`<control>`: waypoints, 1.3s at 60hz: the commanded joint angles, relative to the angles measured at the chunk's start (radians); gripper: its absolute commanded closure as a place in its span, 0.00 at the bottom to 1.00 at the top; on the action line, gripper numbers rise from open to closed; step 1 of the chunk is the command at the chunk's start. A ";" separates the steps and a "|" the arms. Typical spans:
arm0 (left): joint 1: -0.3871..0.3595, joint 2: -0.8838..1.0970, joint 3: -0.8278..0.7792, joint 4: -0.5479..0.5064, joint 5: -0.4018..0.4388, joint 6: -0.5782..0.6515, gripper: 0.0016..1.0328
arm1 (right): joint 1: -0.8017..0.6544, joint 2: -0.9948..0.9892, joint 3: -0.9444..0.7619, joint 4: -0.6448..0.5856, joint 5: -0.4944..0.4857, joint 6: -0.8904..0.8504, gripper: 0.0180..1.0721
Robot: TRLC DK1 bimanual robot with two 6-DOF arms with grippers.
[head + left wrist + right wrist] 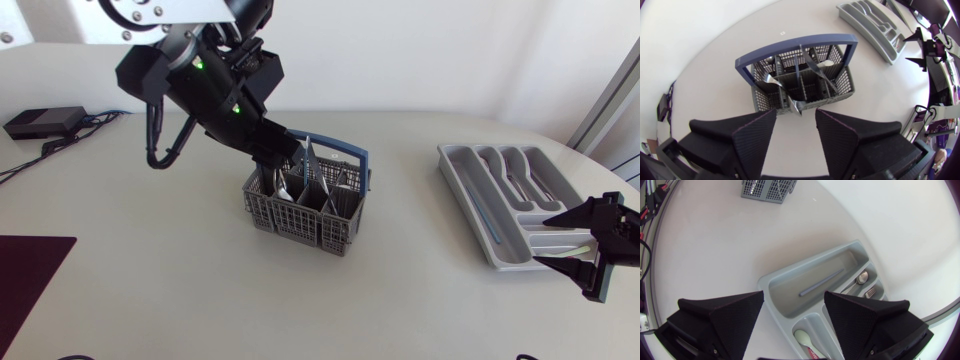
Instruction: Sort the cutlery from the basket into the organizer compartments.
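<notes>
The basket's mesh sides surround the cutlery, so my left gripper should next grab the silver cutlery piece by its protruding upper end to sort it.
The grey mesh cutlery basket (300, 205) with a blue handle stands mid-table and holds several metal pieces. My left gripper (283, 170) hangs just over its left side. In the left wrist view the basket (800, 75) lies ahead of the left gripper (796, 112), which is open; a metal utensil tip (796, 106) pokes up just ahead of the gap, touching neither finger. The grey organizer (447, 160) sits at the right. My right gripper (545, 240) is open over its near end. Below the right gripper (794, 296), the long compartment holds a thin blue stick (822, 282); other compartments hold a spoon (862, 277) and a fork (870, 292).
A black box (45, 122) with cables lies at the far left of the table. A dark mat (30, 270) covers the near left corner. Bare tabletop separates basket and organizer.
</notes>
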 commanded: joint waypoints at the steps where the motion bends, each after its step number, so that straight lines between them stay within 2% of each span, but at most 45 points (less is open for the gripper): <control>1: -0.010 0.044 0.028 -0.015 -0.025 -0.030 0.47 | 0.024 -0.044 -0.047 0.010 -0.018 0.046 0.17; 6: -0.011 0.062 0.028 -0.010 -0.072 -0.029 0.47 | 0.047 -0.080 -0.073 0.021 -0.021 0.071 0.17; 22: -0.010 0.108 0.013 0.028 -0.077 -0.030 0.52 | 0.156 -0.202 -0.163 0.070 -0.018 0.201 0.17; 40: -0.033 0.139 -0.015 0.061 -0.130 -0.032 0.67 | 0.274 -0.305 -0.240 0.122 0.004 0.310 0.17; 57: -0.048 0.170 -0.021 0.062 -0.156 -0.032 0.73 | 0.299 -0.319 -0.260 0.134 0.007 0.330 0.17; 68: -0.056 0.170 -0.016 0.058 -0.198 -0.024 0.81 | 0.302 -0.320 -0.266 0.139 0.010 0.330 0.17; 78: -0.062 0.164 -0.019 0.056 -0.213 -0.017 0.92 | 0.308 -0.322 -0.277 0.144 0.010 0.330 0.17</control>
